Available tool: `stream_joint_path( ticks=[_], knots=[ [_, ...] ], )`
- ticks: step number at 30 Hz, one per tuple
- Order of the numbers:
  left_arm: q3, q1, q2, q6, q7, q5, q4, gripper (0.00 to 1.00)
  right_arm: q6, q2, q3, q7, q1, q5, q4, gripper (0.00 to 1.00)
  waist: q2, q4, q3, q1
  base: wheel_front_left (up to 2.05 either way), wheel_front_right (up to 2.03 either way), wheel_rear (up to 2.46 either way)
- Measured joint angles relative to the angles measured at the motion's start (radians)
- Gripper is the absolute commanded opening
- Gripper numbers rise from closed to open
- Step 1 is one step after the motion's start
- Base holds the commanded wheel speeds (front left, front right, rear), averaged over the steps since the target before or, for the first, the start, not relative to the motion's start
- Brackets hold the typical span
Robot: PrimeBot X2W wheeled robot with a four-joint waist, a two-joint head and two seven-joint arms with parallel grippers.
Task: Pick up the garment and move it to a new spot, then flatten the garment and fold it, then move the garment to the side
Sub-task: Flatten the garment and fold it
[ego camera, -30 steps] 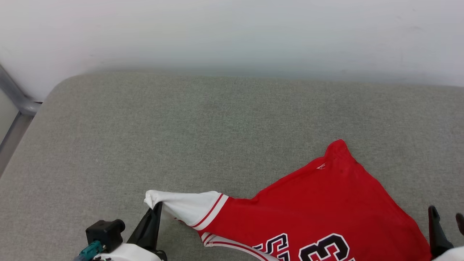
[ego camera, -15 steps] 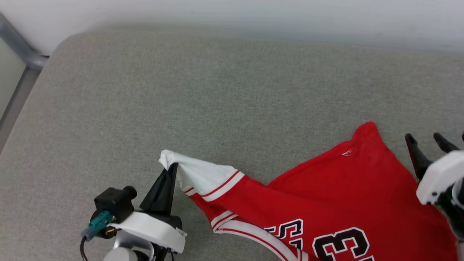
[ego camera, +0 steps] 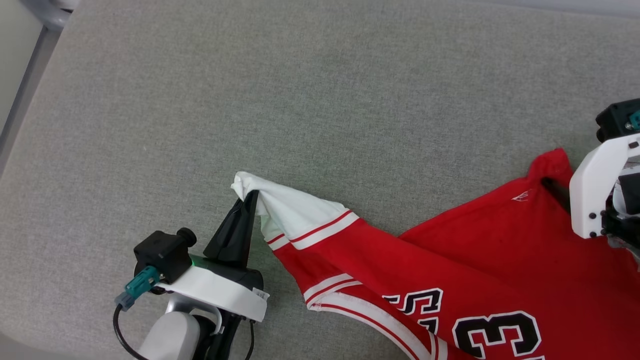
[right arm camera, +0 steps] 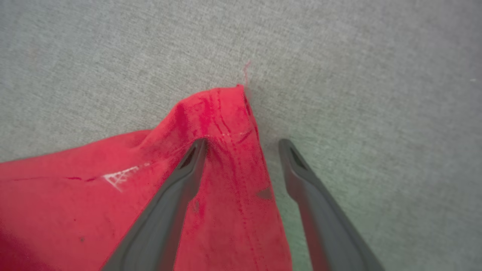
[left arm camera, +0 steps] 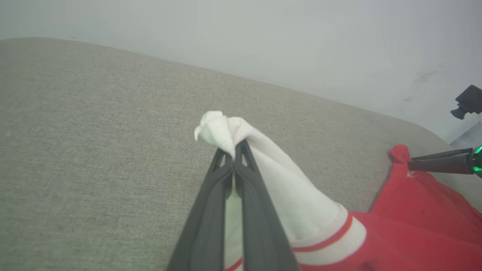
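My right gripper is going to pick up the garment next by its hem corner (ego camera: 556, 168), where the cloth puckers up, because the red body (ego camera: 486, 255) is still partly folded over and needs to be spread flat.
The garment (ego camera: 450, 250), red with a white sleeve, striped trim and a black "3", lies spread at the lower right of the grey surface. My left gripper (ego camera: 252, 197) is shut on the bunched tip of the white sleeve (left arm camera: 218, 128) and holds it slightly raised. My right gripper (right arm camera: 243, 145) is open over the garment's far red corner (ego camera: 550, 162). One of its fingers (right arm camera: 188, 165) rests on the red cloth and the other on the grey surface just beside the hem. In the head view one black finger shows past its white wrist housing (ego camera: 595, 190), over the red cloth.
The grey fabric surface (ego camera: 300, 100) stretches wide to the left of and beyond the garment. A metal frame (ego camera: 30, 65) runs along the surface's upper left corner. A pale wall (left arm camera: 263, 37) rises behind the surface.
The head camera has tilted down, so the wall has almost left its view. My right gripper has moved forward from beside the garment to over its far red corner. The left still holds the sleeve.
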State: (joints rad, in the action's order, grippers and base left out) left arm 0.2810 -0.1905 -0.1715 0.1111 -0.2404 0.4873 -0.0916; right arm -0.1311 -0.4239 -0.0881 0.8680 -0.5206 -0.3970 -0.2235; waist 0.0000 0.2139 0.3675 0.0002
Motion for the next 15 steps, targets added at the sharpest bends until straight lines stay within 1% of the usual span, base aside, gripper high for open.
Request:
stream_joint_path(
  ticks=[3,6,7,8,9,13,15],
  knots=[
    [0.003,-0.009,0.001,0.003,-0.004,0.002,-0.005,0.0,0.0,-0.019,-0.047,0.026,-0.021,-0.034,-0.037,1.0,0.0,0.009,0.023,-0.0001,0.0,0.0,0.0],
    [0.005,-0.015,0.004,0.005,-0.009,0.007,-0.015,0.0,0.002,-0.031,-0.067,0.05,-0.034,-0.071,-0.067,1.0,0.0,0.015,0.033,-0.0001,0.0,0.0,0.0],
    [0.005,-0.017,0.005,0.005,-0.01,0.009,-0.018,0.0,0.002,-0.032,-0.068,0.058,-0.037,-0.082,-0.076,0.82,0.0,0.015,0.033,-0.0002,0.0,0.0,0.0],
    [0.005,-0.018,0.006,0.005,-0.011,0.009,-0.021,0.0,0.002,-0.032,-0.068,0.067,-0.042,-0.097,-0.086,0.36,0.0,0.016,0.033,-0.0002,0.0,0.0,0.0],
    [0.006,-0.019,0.007,0.008,-0.011,0.01,-0.025,0.0,0.002,-0.034,-0.072,0.071,-0.044,-0.103,-0.089,0.0,0.0,0.016,0.032,-0.0002,0.0,0.0,0.0],
    [0.004,-0.02,0.009,0.009,-0.016,0.012,-0.037,0.0,0.0,-0.033,-0.085,0.065,-0.045,-0.116,-0.1,0.0,0.0,0.015,0.021,-0.0002,0.0,0.0,0.0],
    [-0.001,-0.02,0.006,0.009,-0.017,0.018,-0.045,0.0,-0.001,-0.028,-0.076,0.041,-0.049,-0.111,-0.106,0.0,0.0,0.011,0.012,-0.0001,0.0,0.0,0.0]
  ],
)
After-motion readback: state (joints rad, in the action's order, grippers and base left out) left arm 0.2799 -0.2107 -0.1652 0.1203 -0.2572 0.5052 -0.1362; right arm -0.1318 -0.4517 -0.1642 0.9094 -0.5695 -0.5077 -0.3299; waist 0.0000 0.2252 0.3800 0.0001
